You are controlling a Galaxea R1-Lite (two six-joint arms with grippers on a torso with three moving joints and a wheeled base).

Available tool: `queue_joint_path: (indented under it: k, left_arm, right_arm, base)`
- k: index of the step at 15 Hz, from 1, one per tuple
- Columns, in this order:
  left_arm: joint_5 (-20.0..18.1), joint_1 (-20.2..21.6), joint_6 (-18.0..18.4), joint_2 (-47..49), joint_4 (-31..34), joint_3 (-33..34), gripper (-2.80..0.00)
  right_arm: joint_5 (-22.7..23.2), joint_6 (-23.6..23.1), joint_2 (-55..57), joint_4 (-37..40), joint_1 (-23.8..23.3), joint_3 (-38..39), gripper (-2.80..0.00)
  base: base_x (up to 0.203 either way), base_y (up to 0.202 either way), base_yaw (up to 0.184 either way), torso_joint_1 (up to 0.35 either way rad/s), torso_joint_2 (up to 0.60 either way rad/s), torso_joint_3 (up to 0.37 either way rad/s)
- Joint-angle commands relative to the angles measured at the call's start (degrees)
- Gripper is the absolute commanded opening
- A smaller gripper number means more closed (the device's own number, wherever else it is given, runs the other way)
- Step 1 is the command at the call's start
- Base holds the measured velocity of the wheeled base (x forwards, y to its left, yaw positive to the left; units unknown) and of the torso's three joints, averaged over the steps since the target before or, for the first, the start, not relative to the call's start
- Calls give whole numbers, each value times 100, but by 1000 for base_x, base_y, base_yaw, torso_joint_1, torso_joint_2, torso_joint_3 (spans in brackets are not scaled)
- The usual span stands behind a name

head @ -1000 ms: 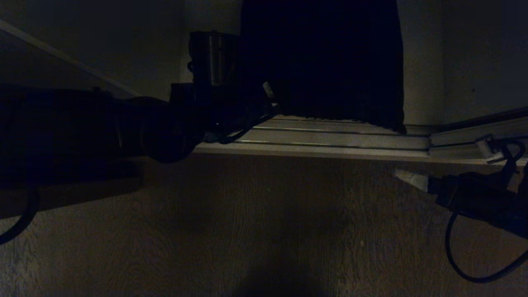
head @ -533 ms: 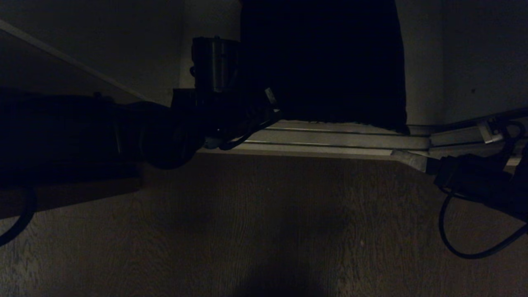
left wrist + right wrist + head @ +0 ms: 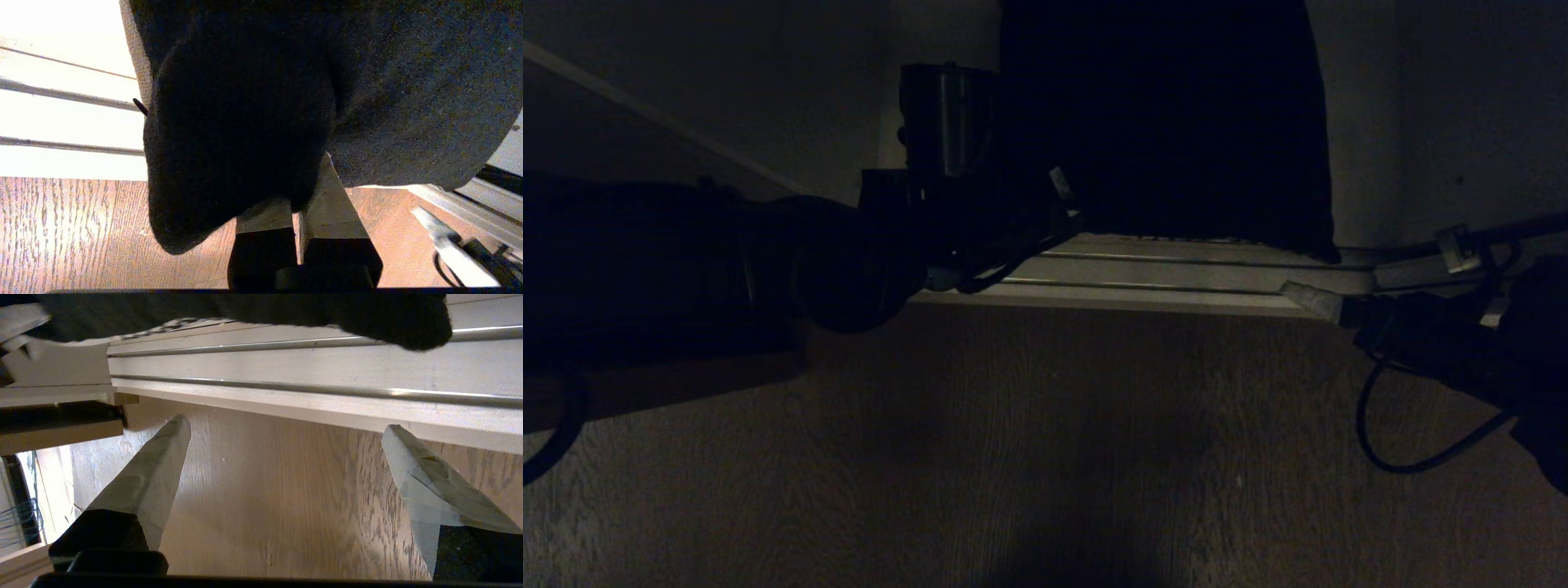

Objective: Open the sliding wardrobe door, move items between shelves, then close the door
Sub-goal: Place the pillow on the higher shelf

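Observation:
Next, my right gripper takes hold of the black pillow (image 3: 1160,122) by its loose corner (image 3: 1324,245) to move it between the shelves.
A black pillow (image 3: 1160,122) hangs in the dim wardrobe opening, its lower edge reaching down to the bottom track (image 3: 1176,273). My left gripper (image 3: 296,204) comes in from the left and is shut on a fold of that black pillow (image 3: 245,122). Low at the right, my right gripper (image 3: 1380,273) stands open with nothing between its fingers (image 3: 163,465), just in front of the track's edge (image 3: 310,406) and below the pillow's corner (image 3: 408,322). A pale panel at the right (image 3: 1486,114) looks like the sliding wardrobe door. No shelves show.
Wood-grain floor (image 3: 1045,457) spreads in front of the wardrobe. The right arm's black cable (image 3: 1405,457) loops over it. A pale frame piece (image 3: 53,367) butts against the track's end. A brown board (image 3: 686,384) lies under my left arm.
My right gripper has moved left and in toward the track's front edge, staying level, its fingers spreading a little wider. The left gripper keeps its hold on the black pillow, barely moving.

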Motion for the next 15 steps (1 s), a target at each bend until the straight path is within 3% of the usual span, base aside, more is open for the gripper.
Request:
queue_joint_path:
  k: [1,15]
  left_arm:
    - [6,0,-22,-43,-5,109,-280]
    - [-2,-123,-13,-140,12,284,-280]
  right_arm:
    - [15,137,222,-51,-26,-309,0]
    - [100,703,510,2,-325,-1613,0]
  base:
    - [0,0,0,0,0,0]
    - [0,0,0,0,0,0]
